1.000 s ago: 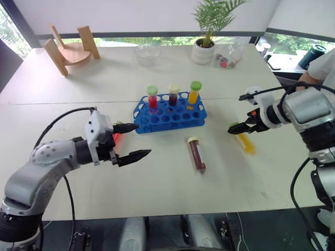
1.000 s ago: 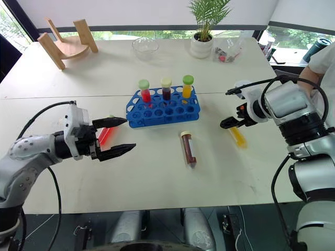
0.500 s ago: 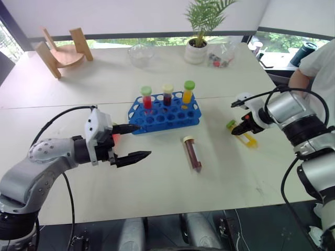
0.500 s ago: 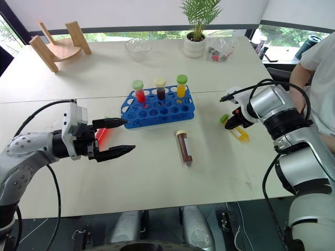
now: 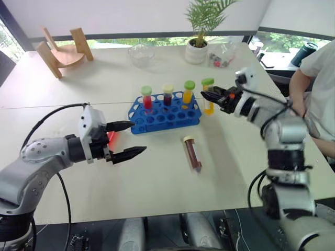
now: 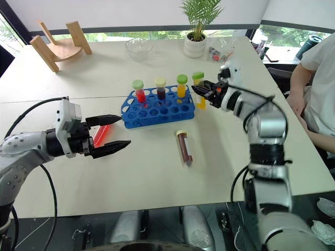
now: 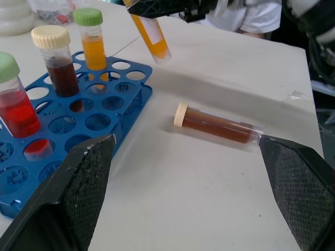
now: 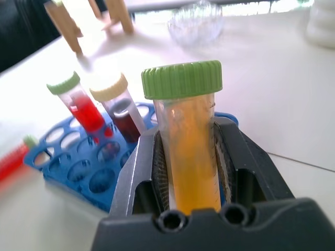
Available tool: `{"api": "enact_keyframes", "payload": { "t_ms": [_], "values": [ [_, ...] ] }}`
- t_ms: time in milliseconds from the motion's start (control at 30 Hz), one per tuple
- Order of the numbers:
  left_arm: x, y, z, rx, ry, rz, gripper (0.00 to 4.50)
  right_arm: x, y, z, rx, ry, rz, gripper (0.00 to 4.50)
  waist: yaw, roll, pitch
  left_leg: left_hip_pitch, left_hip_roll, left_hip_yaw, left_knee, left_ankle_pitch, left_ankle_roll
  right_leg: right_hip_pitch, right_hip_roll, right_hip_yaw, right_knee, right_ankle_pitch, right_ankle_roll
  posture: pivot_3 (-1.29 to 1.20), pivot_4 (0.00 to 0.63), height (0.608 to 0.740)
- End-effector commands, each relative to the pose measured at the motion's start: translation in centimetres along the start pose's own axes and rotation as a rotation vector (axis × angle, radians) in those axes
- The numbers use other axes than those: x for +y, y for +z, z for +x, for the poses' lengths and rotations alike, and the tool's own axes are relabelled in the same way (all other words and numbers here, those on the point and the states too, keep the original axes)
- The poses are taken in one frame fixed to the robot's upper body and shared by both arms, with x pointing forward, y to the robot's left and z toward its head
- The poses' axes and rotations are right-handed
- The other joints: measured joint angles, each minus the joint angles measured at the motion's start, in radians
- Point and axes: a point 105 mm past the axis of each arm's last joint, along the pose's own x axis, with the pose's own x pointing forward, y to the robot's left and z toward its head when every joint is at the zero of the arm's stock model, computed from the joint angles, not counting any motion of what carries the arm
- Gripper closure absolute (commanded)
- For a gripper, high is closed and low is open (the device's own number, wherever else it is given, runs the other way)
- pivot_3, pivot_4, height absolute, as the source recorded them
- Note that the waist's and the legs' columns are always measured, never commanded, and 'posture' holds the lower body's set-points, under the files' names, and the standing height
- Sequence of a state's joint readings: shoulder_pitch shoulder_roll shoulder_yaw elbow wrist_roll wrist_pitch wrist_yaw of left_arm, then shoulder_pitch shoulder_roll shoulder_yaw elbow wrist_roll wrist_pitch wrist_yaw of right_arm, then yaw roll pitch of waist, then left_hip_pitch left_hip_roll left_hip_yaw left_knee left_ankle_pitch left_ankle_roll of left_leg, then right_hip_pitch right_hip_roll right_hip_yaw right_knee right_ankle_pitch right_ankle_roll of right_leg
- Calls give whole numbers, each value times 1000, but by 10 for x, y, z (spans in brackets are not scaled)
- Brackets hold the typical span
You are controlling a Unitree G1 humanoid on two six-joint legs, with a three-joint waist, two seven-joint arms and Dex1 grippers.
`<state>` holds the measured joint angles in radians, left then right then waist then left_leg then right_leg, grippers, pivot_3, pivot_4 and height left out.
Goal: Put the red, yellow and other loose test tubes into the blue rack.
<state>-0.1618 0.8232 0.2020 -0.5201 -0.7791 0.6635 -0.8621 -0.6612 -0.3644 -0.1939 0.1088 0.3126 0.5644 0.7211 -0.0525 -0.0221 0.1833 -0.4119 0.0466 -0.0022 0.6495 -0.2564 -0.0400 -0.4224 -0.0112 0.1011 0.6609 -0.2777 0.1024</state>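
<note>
My right gripper should keep hold of the tube from here until it is in a hole, since the yellow tube's lower end (image 5: 209, 111) hangs beside the blue rack's end (image 5: 194, 111). It needs to move about 4 cm across, toward the rack, and about 4 cm down before it's time to let go.
The blue rack (image 5: 164, 113) stands mid-table with three capped tubes upright in its back row. My right gripper (image 5: 205, 94) is shut on a yellow test tube (image 5: 209, 98) with a green cap, held upright in the air just off the rack's right end; the right wrist view shows that tube (image 8: 191, 149) clamped between the fingers. A brown tube (image 5: 192, 153) with a cream cap lies on the table in front of the rack. The red tube (image 6: 101, 134) lies left of the rack, beside my left gripper (image 5: 137, 137), which hovers open and holds nothing.
A wooden stand (image 5: 64, 48), a glass bowl (image 5: 142, 53), a potted plant (image 5: 201, 48) and a clear bag of small items (image 5: 224, 55) sit along the table's far side. A person in a white shirt (image 5: 316, 73) sits at the right edge.
My right gripper shut on the yellow tube lying on the table, lifted it and carried it left to the rack's right end, turning it upright. The left arm stayed put.
</note>
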Motion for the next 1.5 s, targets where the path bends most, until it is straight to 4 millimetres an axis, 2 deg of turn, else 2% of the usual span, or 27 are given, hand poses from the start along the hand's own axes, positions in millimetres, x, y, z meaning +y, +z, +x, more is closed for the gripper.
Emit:
{"api": "enact_keyframes", "payload": {
  "t_ms": [33, 167, 300, 400, 833, 1200, 1433, 1500],
  "values": [
    [1, 12, -1, -29, 2, 27, 0, 13, 32, -3, -265, 44, -59, 3682, -2, 0, 0, 0, 0, 0, 0, 0, 0, 0, 0, 0, 1, 0, 0, 0, 150, 740],
    [3, 13, -1, -17, 3, 34, 0, 29, 13, 16, -306, 87, -126, 3682, -17, 0, 0, 2, 1, -1, 0, 0, -1, 0, 1, 0, 3, 0, 0, 0, 150, 740],
    [3, 14, -2, -11, 4, 35, 0, 38, 12, 26, -332, 116, -121, 3682, -19, 0, 0, 3, 1, -1, -1, 1, -1, 0, 1, 0, 4, 0, -1, 0, 150, 740],
    [2, 13, -2, -6, 12, 38, 0, 41, 3, 29, -326, 122, -114, 3682, -16, 0, 0, 3, 1, -1, -1, 1, -1, 0, 1, 0, 4, 0, -1, 0, 150, 740],
    [1, 14, -3, 6, 20, 41, 0, 36, -22, 29, -290, 92, -111, 3682, -17, 0, 0, 3, 1, -1, -1, 1, -2, 0, 1, 0, 4, 0, -1, 0, 150, 740],
    [0, 14, 0, 3, 16, 46, 0, 25, -27, 35, -278, 62, -113, 3682, -18, 0, 0, 4, 1, -1, -1, 1, -2, 1, 1, 0, 4, 0, -1, 0, 150, 740],
    [0, 15, 1, 0, 18, 53, 0, 26, -35, 36, -252, 78, -117, 3682, -18, 0, 0, 4, 1, -1, -1, 1, -2, 1, 1, 0, 4, 0, -1, 0, 150, 740],
    [0, 15, 2, -1, 18, 53, 0, 27, -37, 36, -241, 90, -120, 2619, -18, 0, 0, 4, 1, -1, -1, 1, -2, 1, 1, 0, 4, 0, -1, 0, 150, 740]
  ]
}}
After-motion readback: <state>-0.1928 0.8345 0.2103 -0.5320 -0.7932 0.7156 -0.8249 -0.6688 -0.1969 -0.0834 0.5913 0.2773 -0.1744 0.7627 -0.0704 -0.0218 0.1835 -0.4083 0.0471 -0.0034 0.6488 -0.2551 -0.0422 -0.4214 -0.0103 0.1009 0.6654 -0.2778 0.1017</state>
